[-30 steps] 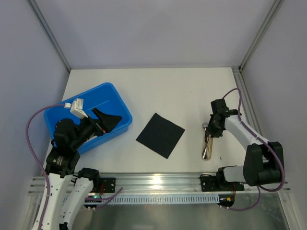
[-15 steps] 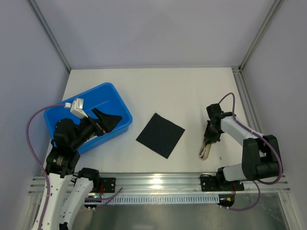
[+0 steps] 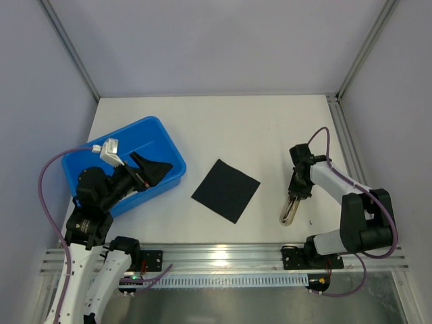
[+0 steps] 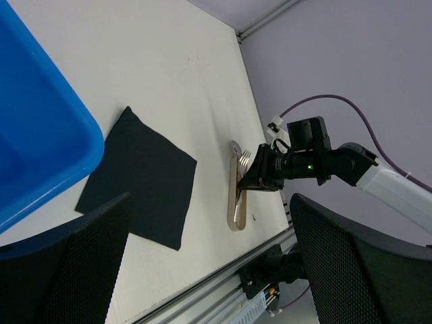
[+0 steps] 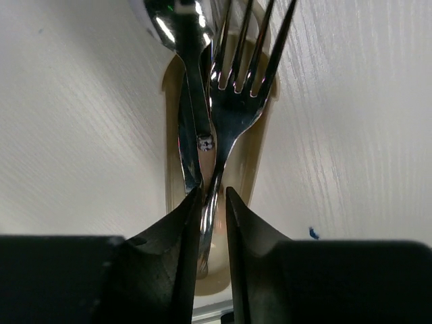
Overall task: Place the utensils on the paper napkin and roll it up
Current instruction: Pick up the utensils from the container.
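Note:
The robot's right gripper should close on the fork's handle (image 3: 292, 199) (image 5: 212, 194): its narrowed fingers are down on both sides of the handle at the holder, so they would hold it by closing now.
The utensils (image 5: 226, 115), a shiny fork and spoon with handles crossing, lie on a beige oblong holder (image 3: 288, 210) at the table's right. My right gripper (image 5: 212, 196) is low over them, jaws drawn narrow around the handles, the left finger (image 5: 182, 229) touching metal. In the top view the right gripper (image 3: 295, 194) covers the holder's far end. The paper napkin (image 3: 226, 190) is a flat black square at mid-table, left of the holder. My left gripper (image 3: 154, 169) hangs open over the blue tub (image 3: 145, 133), holding nothing.
The left wrist view shows the napkin (image 4: 138, 179), the holder with the utensils (image 4: 235, 196), the right gripper (image 4: 262, 177) and the tub's corner (image 4: 34, 135). A metal rail (image 3: 223, 256) runs along the near edge. Frame posts stand at the far corners.
My right gripper slid toward the near edge along the utensils and its jaws narrowed around the handles. The holder's near end shifted slightly left. The left arm stayed still.

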{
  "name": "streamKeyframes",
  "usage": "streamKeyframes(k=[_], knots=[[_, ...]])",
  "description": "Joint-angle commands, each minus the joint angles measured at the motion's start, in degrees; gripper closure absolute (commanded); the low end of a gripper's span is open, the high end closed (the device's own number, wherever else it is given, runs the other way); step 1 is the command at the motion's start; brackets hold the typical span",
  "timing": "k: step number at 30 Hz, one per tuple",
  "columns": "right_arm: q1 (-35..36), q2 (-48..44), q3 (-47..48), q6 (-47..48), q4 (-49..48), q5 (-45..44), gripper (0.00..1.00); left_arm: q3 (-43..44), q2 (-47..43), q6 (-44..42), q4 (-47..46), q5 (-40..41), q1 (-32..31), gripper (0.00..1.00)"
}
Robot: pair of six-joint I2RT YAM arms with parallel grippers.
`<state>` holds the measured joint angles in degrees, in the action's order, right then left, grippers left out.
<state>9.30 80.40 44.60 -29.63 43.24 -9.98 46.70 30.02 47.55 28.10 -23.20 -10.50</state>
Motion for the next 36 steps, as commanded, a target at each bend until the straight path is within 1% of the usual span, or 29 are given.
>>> streamKeyframes(k=[1,9,12,13,15,16,19,22,26,30,36], knots=[[0.3,1.2,2.4,0.4,0.3,-2.0,0.73,-0.1,0.4,0.2,-2.9,-1.7,-0.1,0.01],[0.3,1.9,3.2,0.9,0.0,-2.9,0.73,-0.3,0.2,0.1,-2.6,-1.8,-0.1,0.01],[0.3,2.7,3.5,1.1,-0.1,-3.4,0.77,-0.5,0.2,0.0,-2.8,-1.9,-0.1,0.01],[0.3,2.9,3.5,1.1,-0.2,-3.5,0.82,-0.4,0.2,0.0,-2.8,-1.8,-0.1,0.01],[0.3,2.9,3.4,1.0,-0.4,-3.0,0.85,-0.3,0.2,0.0,-2.6,-1.8,-0.1,0.01],[0.3,2.8,3.4,1.0,-0.4,-2.9,0.90,-0.2,0.2,-0.1,-2.6,-1.8,-0.1,0.01],[0.3,2.7,3.3,1.1,-0.5,-2.6,0.96,-0.3,0.2,0.0,-2.8,-1.8,-0.1,0.01],[0.3,2.5,3.3,0.8,-0.2,-3.1,0.96,-0.4,0.1,0.1,-2.8,-1.8,-0.1,0.01],[0.3,-0.5,3.4,-0.1,0.8,-2.0,0.96,-0.3,0.1,-0.1,-2.5,-1.6,-0.2,0.01],[0.3,-6.2,3.1,-1.8,1.5,-1.1,0.96,-0.9,0.2,-0.1,-2.8,-1.8,-0.1,0.01],[0.3,-9.1,3.0,-4.2,1.5,1.0,0.96,-0.6,0.4,0.0,-2.5,-1.9,-0.1,0.01]])
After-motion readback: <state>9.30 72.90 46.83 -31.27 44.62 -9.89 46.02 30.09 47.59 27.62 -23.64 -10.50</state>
